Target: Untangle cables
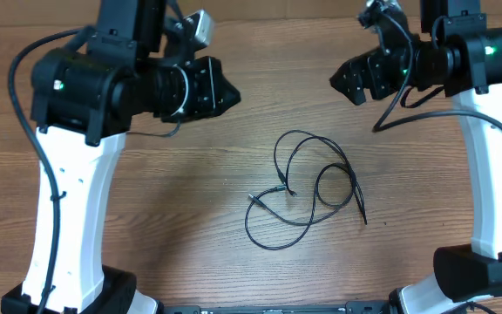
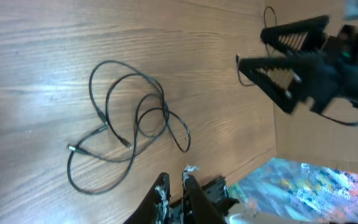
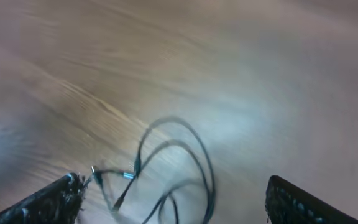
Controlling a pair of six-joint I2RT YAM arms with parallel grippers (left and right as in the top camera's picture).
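Observation:
The right gripper grabs one cable at the tangle's outer bend [image 1: 330, 143] [image 3: 200, 142] nearest that gripper next, leaving the rest free for my left gripper to untangle.
The cables [image 1: 308, 187] are thin black cords with small plug ends, lying in a loose tangle of loops on the wooden table. My left gripper [image 1: 230, 92] hovers up and to the left of them, shut and empty. In the left wrist view the cables [image 2: 126, 124] lie ahead of the closed left gripper [image 2: 174, 177]. My right gripper [image 1: 345, 85] hangs up and to the right of the tangle, jaws wide open; the left wrist view shows this right gripper [image 2: 252, 48] too. The blurred right wrist view has the cables [image 3: 166, 168] between the spread fingers of the right gripper [image 3: 174, 185], well below them.
The white arm columns stand at the left [image 1: 68, 218] and right [image 1: 495, 174] of the table. Past the table's edge in the left wrist view are a brown surface and a colourful sheet [image 2: 303, 186].

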